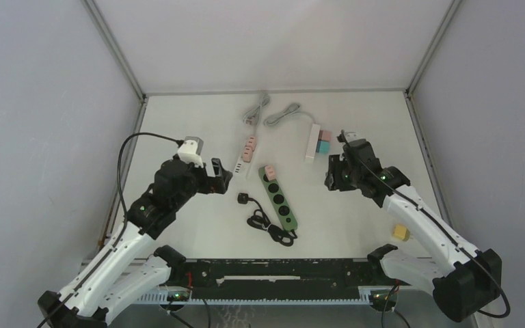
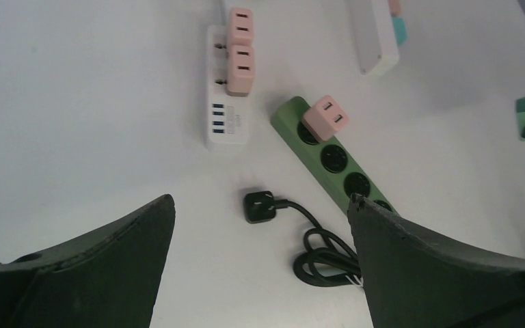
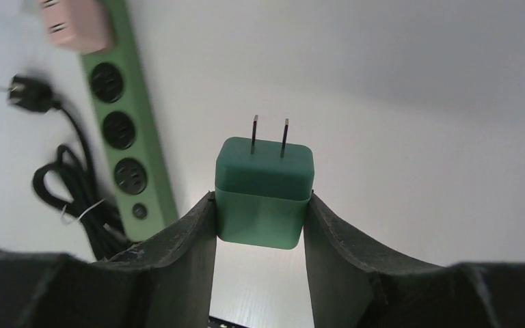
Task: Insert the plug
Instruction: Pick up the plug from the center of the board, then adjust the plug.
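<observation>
The green adapter's back should stay free for my right gripper to insert it, so I should next grab the adapter's sides from its prong end with my left gripper.
My right gripper [image 3: 260, 203] is shut on a green two-prong plug adapter [image 3: 264, 184], prongs pointing away, held above the table to the right of the green power strip [image 1: 278, 198]. The strip lies mid-table with a pink adapter [image 1: 268, 171] in its far socket and three open sockets [image 3: 118, 128]. In the top view the right gripper [image 1: 335, 174] is apart from the strip. My left gripper [image 2: 261, 201] is open and empty, above the table left of the strip [image 2: 335, 160], with the strip's black plug [image 2: 260, 206] below it.
A coiled black cord [image 1: 273, 229] lies beside the strip's near end. A white strip with pink adapters [image 1: 246, 156] and another white strip with pink and teal adapters [image 1: 312, 142] lie further back. Grey cables [image 1: 281, 114] are at the back. A yellow block [image 1: 401, 232] is near right.
</observation>
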Available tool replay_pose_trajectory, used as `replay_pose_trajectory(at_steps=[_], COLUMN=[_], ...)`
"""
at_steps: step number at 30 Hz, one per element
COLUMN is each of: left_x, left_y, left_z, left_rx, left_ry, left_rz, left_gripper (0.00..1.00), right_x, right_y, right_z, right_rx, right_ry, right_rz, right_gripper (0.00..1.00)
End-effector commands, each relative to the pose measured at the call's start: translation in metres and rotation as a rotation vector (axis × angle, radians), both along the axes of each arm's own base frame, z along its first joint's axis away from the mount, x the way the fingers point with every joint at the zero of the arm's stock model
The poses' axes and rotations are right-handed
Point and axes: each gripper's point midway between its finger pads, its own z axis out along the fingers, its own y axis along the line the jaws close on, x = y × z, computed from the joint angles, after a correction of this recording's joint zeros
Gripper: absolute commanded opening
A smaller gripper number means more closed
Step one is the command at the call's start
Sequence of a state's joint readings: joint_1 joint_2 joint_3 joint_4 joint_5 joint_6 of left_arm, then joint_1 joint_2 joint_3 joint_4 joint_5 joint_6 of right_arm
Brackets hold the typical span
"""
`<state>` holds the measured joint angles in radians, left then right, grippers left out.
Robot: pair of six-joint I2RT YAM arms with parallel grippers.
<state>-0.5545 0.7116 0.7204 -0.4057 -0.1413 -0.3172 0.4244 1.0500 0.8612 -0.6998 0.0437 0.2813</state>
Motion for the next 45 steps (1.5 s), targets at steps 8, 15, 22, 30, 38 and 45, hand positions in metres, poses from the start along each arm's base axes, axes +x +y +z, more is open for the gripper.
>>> replay_pose_trajectory(at_steps=[8,15,22,30,38,45], left_x=[-0.01,-0.018,-0.03,-0.04,-0.047,-0.054], left_y=[-0.062,-0.084,-0.115,-0.135,-0.143,-0.153], left_z=[0.034,0.037,0.031,0.024,0.011,0.002], left_rx=[-0.211,-0.284,-0.402,-0.477,-0.474,-0.472], left_ry=[0.066,0.122,0.231,0.349,0.412,0.467], left_rz=[-0.24,-0.344,-0.474,-0.566,-0.605,-0.658], left_gripper=[1.0,1.0,0.98,0.93,0.86,0.74], right_x=[-0.014,-0.032,-0.046,-0.054,-0.056,-0.058], right_y=[0.083,0.125,0.163,0.187,0.195,0.201], right_z=[0.065,0.076,0.082,0.082,0.077,0.084], right_rx=[0.046,0.019,-0.003,-0.008,-0.03,-0.021], right_ry=[-0.213,-0.293,-0.339,-0.381,-0.382,-0.412], right_rz=[0.481,0.731,0.919,1.027,1.063,1.09], right_gripper=[0.42,0.41,0.4,0.38,0.38,0.38])
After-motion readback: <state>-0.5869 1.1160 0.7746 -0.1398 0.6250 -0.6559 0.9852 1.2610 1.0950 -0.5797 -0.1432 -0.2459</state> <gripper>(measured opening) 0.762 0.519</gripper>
